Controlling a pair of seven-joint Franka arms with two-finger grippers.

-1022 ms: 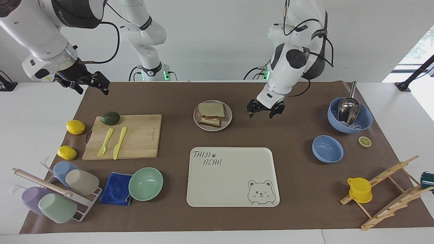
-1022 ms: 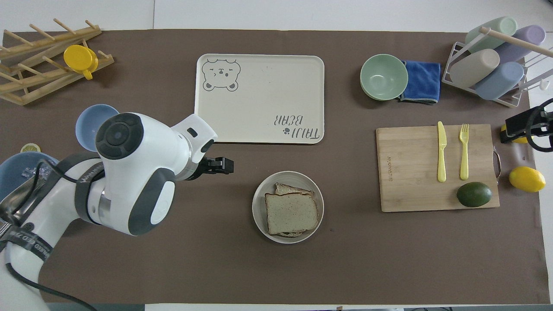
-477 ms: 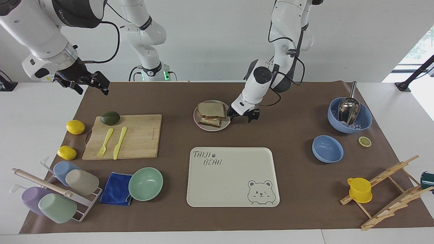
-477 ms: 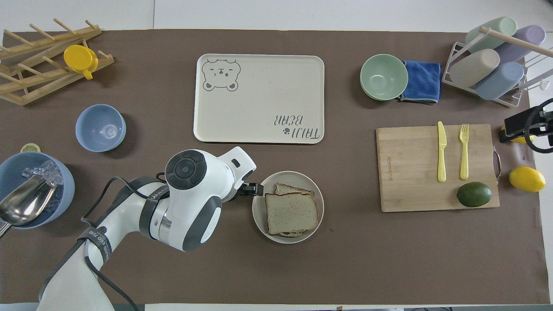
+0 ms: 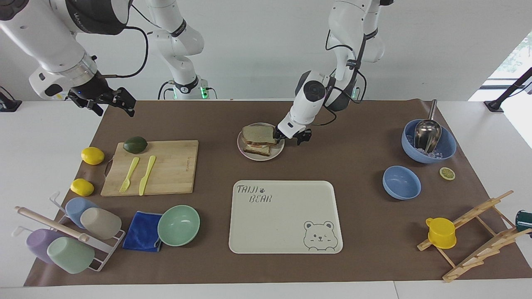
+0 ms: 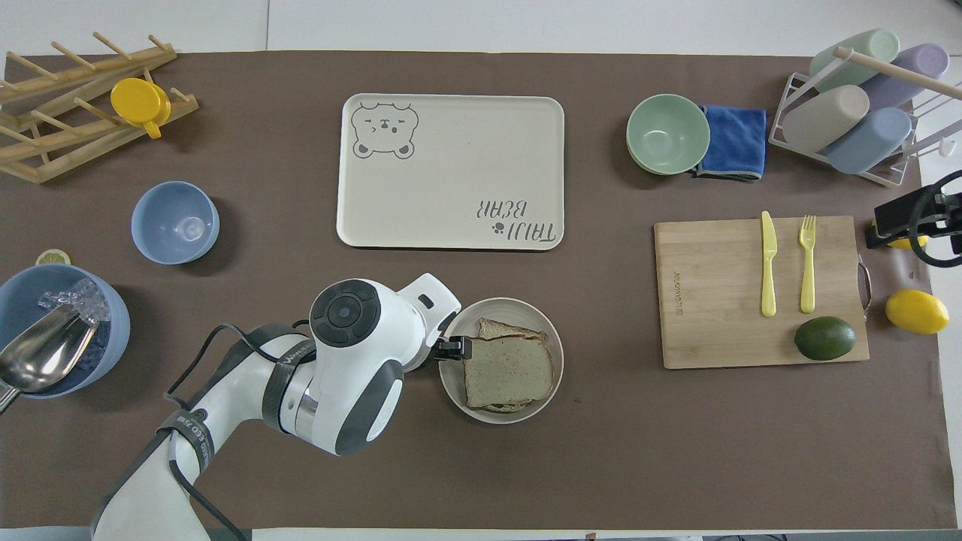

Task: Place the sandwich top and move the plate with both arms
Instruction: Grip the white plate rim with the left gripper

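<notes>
The plate needs to be moved, so I should grab it next with my left gripper by its bare rim [image 6: 448, 366] beside the bread, because the stacked sandwich [image 6: 509, 368] covers the middle of the plate.
The plate [image 5: 241, 144] sits mid-table, nearer to the robots than the bear tray. On it is a stacked sandwich, with the sandwich top [image 5: 258, 133] as its uppermost slice, plain and speckled. They also show in the overhead view: plate [image 6: 512, 309], sandwich top [image 6: 507, 372]. My left gripper [image 5: 291, 136] is open and low at the plate's rim toward the left arm's end, one finger by the bread's edge and the other outside the plate. It shows in the overhead view [image 6: 455, 348] too. My right gripper [image 5: 109, 104] is open and empty, raised over the mat's corner at the right arm's end.
The cream bear tray [image 5: 286, 216] lies farther from the robots than the plate. A cutting board [image 5: 170, 168] with avocado, fork and knife lies toward the right arm's end. Two blue bowls [image 5: 401, 182] and a drying rack stand toward the left arm's end.
My left gripper has come down and across from beside the plate to its rim, still open. The right gripper has barely moved. The plate and sandwich have not moved.
</notes>
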